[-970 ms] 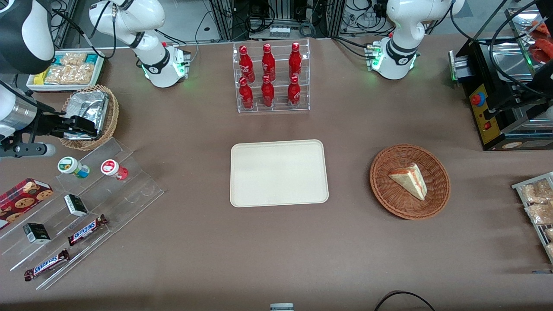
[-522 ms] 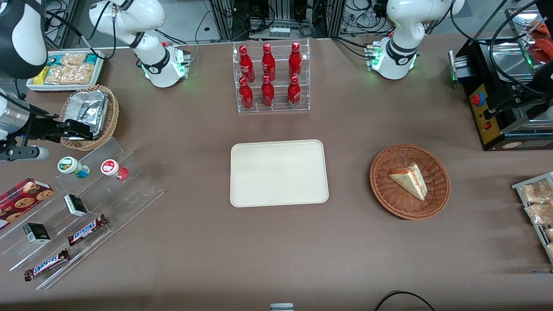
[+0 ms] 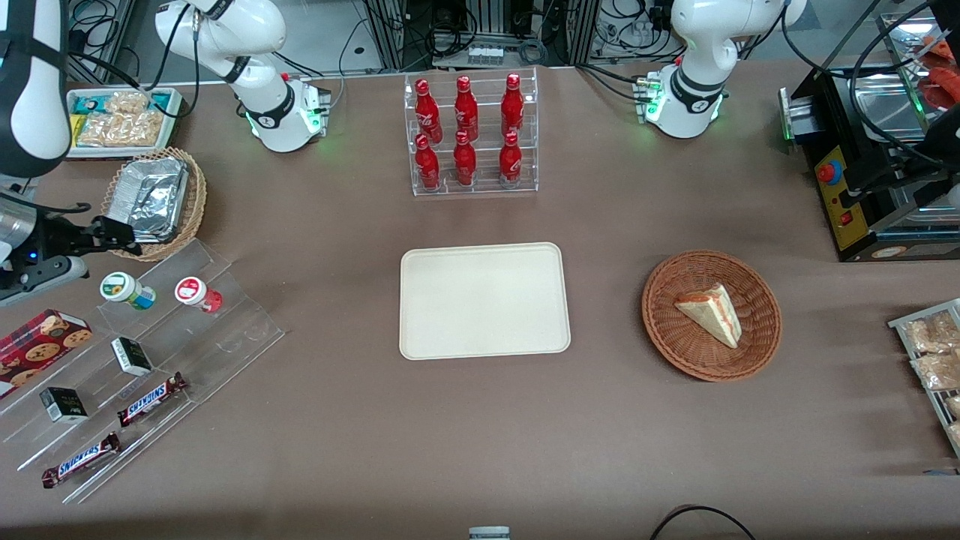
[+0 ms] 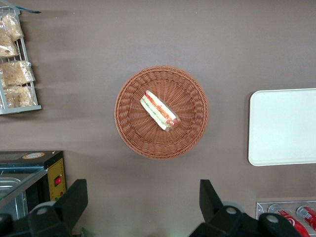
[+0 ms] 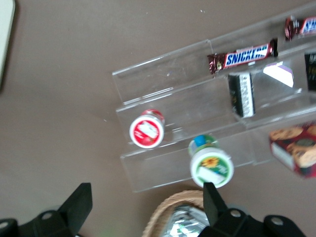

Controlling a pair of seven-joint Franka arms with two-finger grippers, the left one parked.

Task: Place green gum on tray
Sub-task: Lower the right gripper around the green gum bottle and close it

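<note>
Next, my gripper grabs the green gum by its labeled body below the lid (image 3: 141, 295), to place it on the cream tray (image 3: 484, 300).
The green gum (image 3: 120, 287) stands on the highest step of a clear acrylic stand (image 3: 225, 330), its white lid with green label facing up (image 5: 212, 167). The cream tray (image 3: 484, 300) lies flat mid-table with nothing on it, and only its rim (image 5: 4, 44) shows in the right wrist view. My gripper (image 3: 120, 234) hovers open with nothing between its fingers (image 5: 147, 197), above the rim of the foil-filled wicker basket, slightly farther from the front camera than the green gum.
A red-lidded canister (image 3: 196, 292) stands beside the green gum. Snickers bars (image 3: 150, 399), small dark boxes (image 3: 131, 355) and a cookie box (image 3: 41, 337) sit on the stand. The wicker basket of foil packets (image 3: 154, 199), a bottle rack (image 3: 471, 135) and a sandwich basket (image 3: 711, 315) stand on the table.
My gripper has drawn back from over the foil basket toward the working arm's end of the table and a little nearer the green gum. Nothing else moved.
</note>
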